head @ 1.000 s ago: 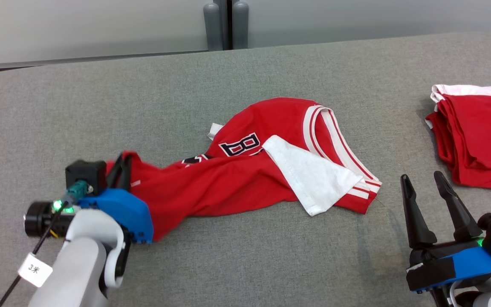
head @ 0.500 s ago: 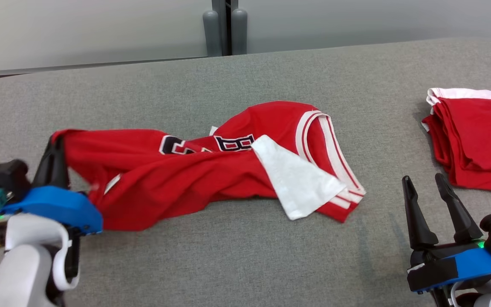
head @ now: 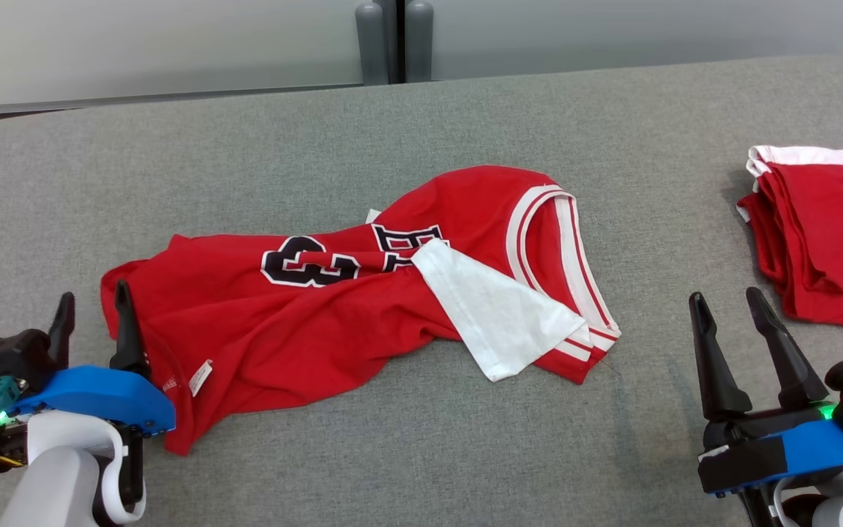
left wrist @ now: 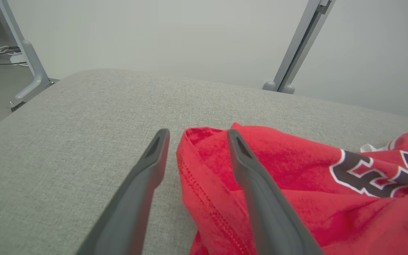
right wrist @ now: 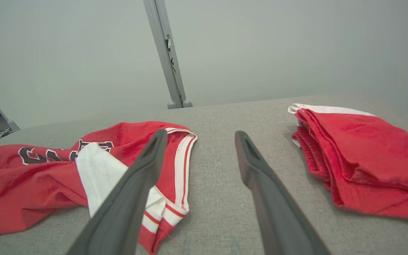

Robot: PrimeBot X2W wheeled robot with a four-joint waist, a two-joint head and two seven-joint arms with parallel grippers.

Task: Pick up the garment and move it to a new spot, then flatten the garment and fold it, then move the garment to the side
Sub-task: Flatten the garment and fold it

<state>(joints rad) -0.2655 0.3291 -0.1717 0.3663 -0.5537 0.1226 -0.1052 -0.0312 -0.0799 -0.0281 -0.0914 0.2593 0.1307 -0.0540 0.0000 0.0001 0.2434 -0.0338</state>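
Note:
The jersey's hem corner point(head: 117, 279) stands up in a loose fold while the body of the jersey point(head: 334, 307) lies slack, so the robot's left gripper needs to pinch that corner next.
A red jersey point(head: 334, 307) with white trim and dark lettering lies crumpled across the middle of the grey padded table point(head: 421, 124); a white flap point(head: 495, 311) is turned up on it. My left gripper point(head: 92, 304) stands open at the jersey's left corner, one finger over the cloth and one beside it. In the left wrist view the red hem point(left wrist: 204, 177) lies between the open fingers point(left wrist: 147, 177), resting on the table. My right gripper point(head: 721, 304) is open and holds nothing, right of the jersey point(right wrist: 48, 177) near the front edge.
A folded red garment with a white band point(head: 824, 227) lies at the table's right side, also in the right wrist view point(right wrist: 360, 156). Grey posts point(head: 388, 40) stand behind the table's far edge against a pale wall. Bare grey surface stretches along the back and front.
My left gripper pulled the jersey's corner out to the left, then opened and let it drop flat. The jersey now lies more spread out. The right gripper stayed put.

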